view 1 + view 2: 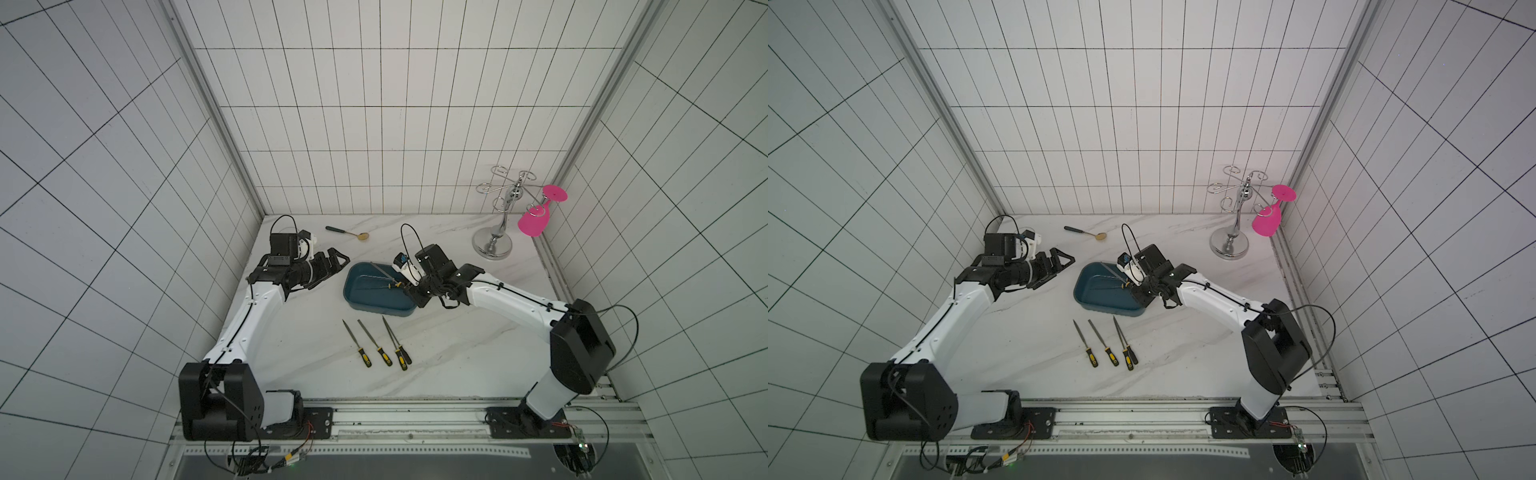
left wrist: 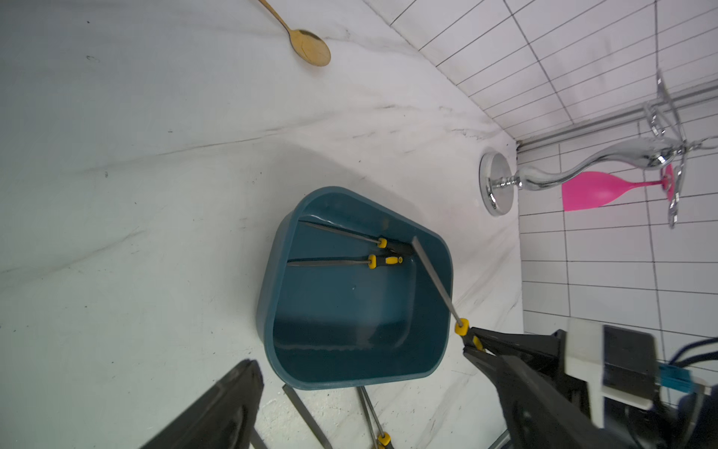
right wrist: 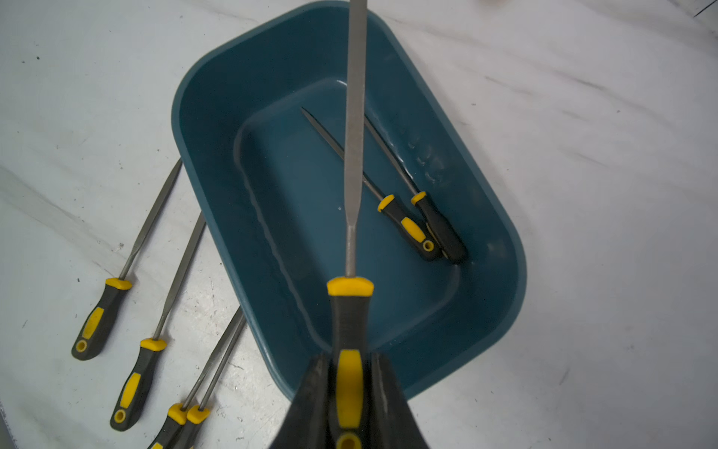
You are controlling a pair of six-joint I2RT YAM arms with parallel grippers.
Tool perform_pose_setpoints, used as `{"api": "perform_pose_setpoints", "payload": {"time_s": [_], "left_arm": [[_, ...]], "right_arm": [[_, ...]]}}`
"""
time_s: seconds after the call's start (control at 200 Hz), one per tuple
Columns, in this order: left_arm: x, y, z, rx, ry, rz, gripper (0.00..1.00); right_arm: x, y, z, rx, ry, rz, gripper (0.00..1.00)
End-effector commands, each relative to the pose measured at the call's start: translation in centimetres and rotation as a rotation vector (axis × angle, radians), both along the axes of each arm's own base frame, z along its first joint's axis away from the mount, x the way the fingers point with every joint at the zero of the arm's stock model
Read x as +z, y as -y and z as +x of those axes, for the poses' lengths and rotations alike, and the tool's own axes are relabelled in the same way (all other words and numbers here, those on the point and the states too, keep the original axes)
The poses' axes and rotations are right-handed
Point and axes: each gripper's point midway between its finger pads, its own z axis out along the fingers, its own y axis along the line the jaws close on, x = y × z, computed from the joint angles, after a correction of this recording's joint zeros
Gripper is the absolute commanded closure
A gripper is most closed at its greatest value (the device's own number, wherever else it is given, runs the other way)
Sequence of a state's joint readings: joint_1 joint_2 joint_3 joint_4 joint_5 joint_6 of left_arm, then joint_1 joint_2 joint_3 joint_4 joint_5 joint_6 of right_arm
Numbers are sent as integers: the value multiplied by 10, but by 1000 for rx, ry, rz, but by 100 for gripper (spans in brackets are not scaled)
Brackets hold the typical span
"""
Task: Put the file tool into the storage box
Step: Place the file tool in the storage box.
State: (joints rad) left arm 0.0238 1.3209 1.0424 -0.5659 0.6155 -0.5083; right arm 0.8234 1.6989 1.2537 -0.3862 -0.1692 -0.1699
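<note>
I need to lower the file tool and move it outward before my right gripper lets go of it, because it is still held above the bottom of the storage box (image 1: 385, 264).
The storage box (image 1: 374, 311) is a shallow teal tub in the middle of the table, also seen in the right wrist view (image 3: 485, 241). My right gripper (image 3: 349, 361) is shut on the black-and-yellow handle of a file tool (image 3: 355, 116), whose blade slants over the box's inside (image 2: 435, 280). Two more files (image 3: 404, 225) lie side by side on the box floor. Several files (image 1: 380, 345) lie on the table in front of the box. My left gripper (image 1: 341, 258) stands open and holds nothing, to the left of the box.
A gold spoon (image 1: 353, 233) with a dark handle lies at the back of the table. A chrome glass rack (image 1: 494, 232) stands at the back right, with a pink glass (image 1: 534, 220) hanging from it. Tiled walls close in three sides.
</note>
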Motion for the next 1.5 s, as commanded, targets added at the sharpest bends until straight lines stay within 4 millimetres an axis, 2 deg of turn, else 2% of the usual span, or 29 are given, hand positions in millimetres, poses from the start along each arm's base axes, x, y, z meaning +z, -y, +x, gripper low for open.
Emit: {"api": "perform_pose_setpoints", "payload": {"time_s": [0.0,0.135,0.235,0.325,0.406,0.451,0.561,0.691,0.776,0.891,0.981,1.071,1.161,1.237,1.292,1.377,1.497], "left_arm": [[2,-4,6,13,-1,-88,2],[-2,-3,7,12,-23,-100,2],[-5,-4,6,18,-30,-95,2],[-8,-4,6,23,-35,-89,2],[-11,-2,6,16,-46,-91,2],[-13,-2,7,21,-51,-90,2],[-17,-7,14,42,-59,-68,2],[-27,-10,13,51,-95,-7,3],[-35,-1,7,26,-108,73,3],[-43,20,-2,-44,-126,176,2],[-49,30,-4,-75,-160,140,2],[-57,36,-4,-91,-194,111,2],[-62,36,-2,-96,-209,118,2],[-65,29,-1,-76,-221,173,2],[-67,23,-1,-60,-225,207,2],[-67,23,-3,-59,-217,228,2],[-71,27,-5,-71,-225,248,2]], "right_arm": [[9,-20,17,36,13,52,97],[-7,-25,26,32,-13,33,97],[-17,-24,41,-13,-25,13,97],[-27,-23,48,-29,-73,1,85],[-30,-23,52,-41,-87,0,63],[-30,-20,55,-60,-79,-6,58],[-24,-15,61,-111,-68,-9,55],[-3,-1,65,-226,-41,14,55],[12,13,58,-303,-44,38,56],[18,34,43,-388,-60,66,57],[13,52,35,-468,-66,52,58],[4,62,24,-503,-102,50,59],[-7,79,14,-565,-123,33,60],[-12,92,7,-623,-122,56,60],[-10,89,1,-614,-143,122,58],[-1,71,-6,-557,-195,215,56],[1,54,-2,-539,-250,252,56]]}}
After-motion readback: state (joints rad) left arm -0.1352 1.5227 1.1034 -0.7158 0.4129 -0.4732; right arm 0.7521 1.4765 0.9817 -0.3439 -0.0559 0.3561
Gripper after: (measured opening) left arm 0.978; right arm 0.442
